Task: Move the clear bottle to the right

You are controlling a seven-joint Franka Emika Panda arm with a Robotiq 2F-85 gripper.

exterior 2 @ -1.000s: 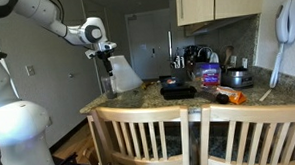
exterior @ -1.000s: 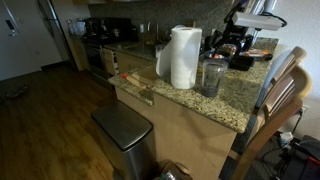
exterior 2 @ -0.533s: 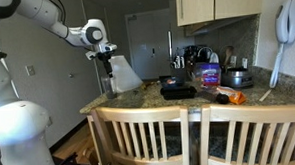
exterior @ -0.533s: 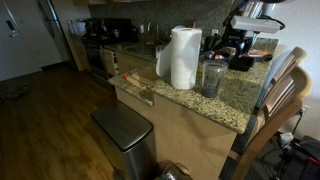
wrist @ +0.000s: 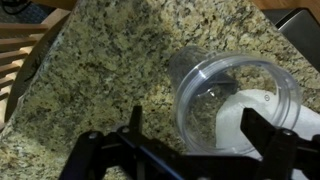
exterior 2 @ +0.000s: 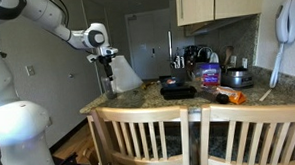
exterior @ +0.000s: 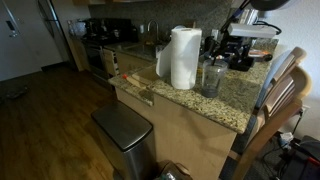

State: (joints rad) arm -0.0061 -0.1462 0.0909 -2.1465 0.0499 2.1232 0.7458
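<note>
The near side of its rim [exterior: 214,67] [wrist: 186,121] lies between my gripper's fingers and closing now would catch the clear bottle, so it is time to close on the bottle.
The clear bottle [exterior: 211,77] stands upright on the granite counter [exterior: 170,95], just beside the tall white paper towel roll [exterior: 183,57]. It also shows in an exterior view [exterior 2: 108,87]. In the wrist view I look down into its wide round rim [wrist: 205,70], and something white shows through it. My gripper [wrist: 195,125] is open and empty. It hovers above the bottle with one finger [wrist: 135,120] to the left of the rim and the other over its right side. The gripper also shows in both exterior views [exterior: 233,47] [exterior 2: 107,62].
A black pan [exterior 2: 178,89], a blue-topped container [exterior 2: 209,74], a pot [exterior 2: 237,79] and an orange packet [exterior 2: 231,97] sit farther along the counter. Wooden chairs [exterior 2: 150,137] stand at the counter's edge. A steel bin [exterior: 123,128] stands on the floor below.
The arm has shifted slightly and the gripper sits a little lower over the bottle. The bottle and the paper towel roll have not moved.
</note>
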